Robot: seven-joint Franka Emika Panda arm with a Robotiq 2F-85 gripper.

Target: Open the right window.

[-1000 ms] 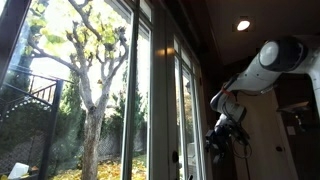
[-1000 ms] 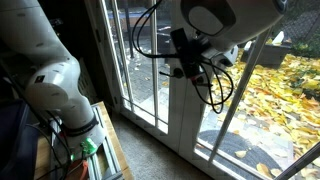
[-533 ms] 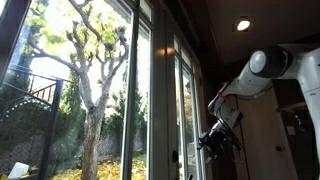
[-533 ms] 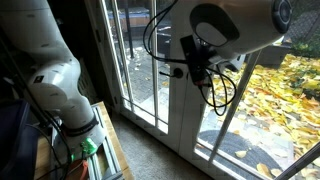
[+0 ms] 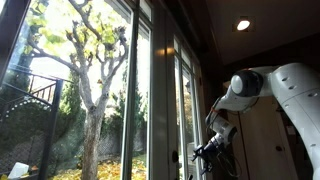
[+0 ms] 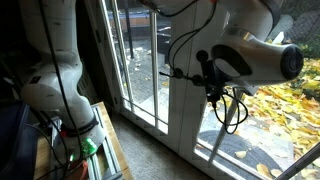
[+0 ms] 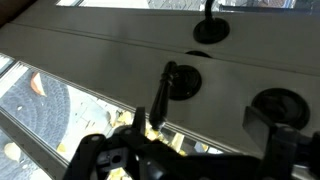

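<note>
The robot's gripper needs to turn the small dark lever handle (image 5: 196, 156) to open the glass door, so next it should grab the handle by its loose end, away from the handle's round base.
The glass door (image 5: 185, 105) is a tall narrow glass panel in a white frame, to the right of the wide pane with the tree. Its small dark lever handle (image 5: 196, 156) sits low on the frame edge; it also shows in an exterior view (image 6: 170, 72) and in the wrist view (image 7: 166, 86) on a round base. My gripper (image 5: 207, 149) is at handle height, close against the frame, as both exterior views show (image 6: 207, 78). In the wrist view my gripper (image 7: 200, 122) is open, with the lever just beside one finger and nothing gripped.
The wide fixed pane with the tree (image 5: 80, 90) lies nearer the camera than the glass door. The white frame carries a second lever (image 7: 209, 30) and another round base (image 7: 275, 104). A robot base and a bench with cables (image 6: 85, 140) stand by the window sill.
My arm has swung down and in toward the door frame. The gripper has dropped to the height of the lever handle and now sits right at it.
</note>
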